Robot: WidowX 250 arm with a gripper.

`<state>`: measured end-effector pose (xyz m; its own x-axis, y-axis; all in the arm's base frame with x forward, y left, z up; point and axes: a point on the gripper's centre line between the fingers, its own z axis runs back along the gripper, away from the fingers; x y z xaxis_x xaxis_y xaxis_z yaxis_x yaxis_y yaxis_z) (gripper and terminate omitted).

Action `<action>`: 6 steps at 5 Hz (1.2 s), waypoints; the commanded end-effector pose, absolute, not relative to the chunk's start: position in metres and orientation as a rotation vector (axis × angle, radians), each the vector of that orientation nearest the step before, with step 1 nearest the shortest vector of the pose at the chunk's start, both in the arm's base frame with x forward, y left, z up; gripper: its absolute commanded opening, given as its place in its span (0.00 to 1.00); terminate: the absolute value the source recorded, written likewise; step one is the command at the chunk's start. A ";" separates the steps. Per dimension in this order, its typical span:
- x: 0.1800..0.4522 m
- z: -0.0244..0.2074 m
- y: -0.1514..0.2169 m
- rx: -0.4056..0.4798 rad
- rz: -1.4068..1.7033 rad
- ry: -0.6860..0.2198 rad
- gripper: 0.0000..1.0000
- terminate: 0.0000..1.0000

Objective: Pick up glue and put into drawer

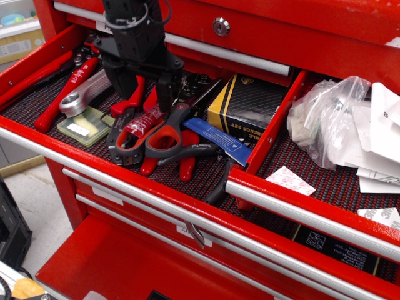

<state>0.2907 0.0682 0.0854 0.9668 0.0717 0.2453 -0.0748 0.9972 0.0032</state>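
My gripper will next put the glue into the drawer, so it will grab the red bottle by the sides of its slim body (147, 120) for that.
The glue (143, 120), a slim red bottle with a white-printed label, lies slanted on top of the red-and-grey scissors (164, 141) in the open left drawer (94, 161). My black gripper (144, 101) is low over the bottle's upper end. It is open, with one finger on each side of the bottle. The right finger (164, 94) hides the white nozzle. I cannot tell whether the fingers touch the bottle.
Red-handled pliers (134, 94) lie under the gripper. A steel wrench (84, 94) and a greenish plastic case (84, 127) lie left. A black-and-yellow box (248, 106) and a blue card (220, 141) lie right. The right compartment holds a plastic bag (328, 119) and papers.
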 end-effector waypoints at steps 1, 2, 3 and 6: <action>0.299 0.081 0.070 -0.004 0.054 -0.304 1.00 0.00; 0.302 0.074 0.069 -0.018 0.051 -0.313 1.00 0.00; 0.305 0.065 0.070 -0.040 0.045 -0.314 1.00 0.00; 0.297 0.061 0.059 -0.052 0.097 -0.291 0.00 0.00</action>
